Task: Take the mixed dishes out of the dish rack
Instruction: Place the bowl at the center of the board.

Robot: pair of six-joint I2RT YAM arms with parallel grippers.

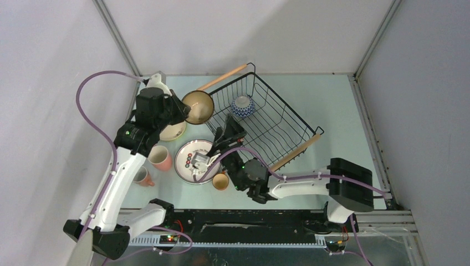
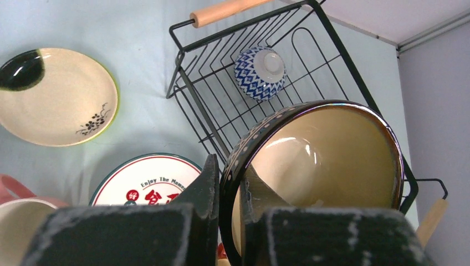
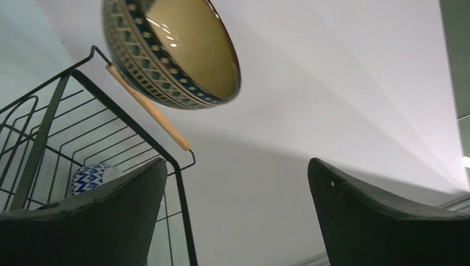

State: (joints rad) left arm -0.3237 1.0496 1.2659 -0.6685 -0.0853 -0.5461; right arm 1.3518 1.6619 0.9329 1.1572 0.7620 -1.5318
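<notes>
The bowl's rim is still beyond both my fingertips. My right gripper needs to move toward the dark patterned bowl before it closes on it.
My left gripper [image 1: 184,108] is shut on the rim of a dark patterned bowl with a cream inside [image 1: 198,106] and holds it tilted in the air just left of the black wire dish rack [image 1: 280,130]. In the left wrist view the fingers [image 2: 206,183] pinch the bowl's wall [image 2: 327,149]. A blue-and-white bowl [image 1: 243,106] lies in the rack's far corner. My right gripper [image 1: 226,135] is open and empty at the rack's near-left corner; its view shows the held bowl [image 3: 172,50] above it.
On the table left of the rack lie a green-rimmed plate with red characters [image 1: 194,160], a cream saucer [image 1: 173,132], two pink mugs [image 1: 161,157] [image 1: 143,177] and a small orange cup [image 1: 220,181]. Walls close in left, right and behind.
</notes>
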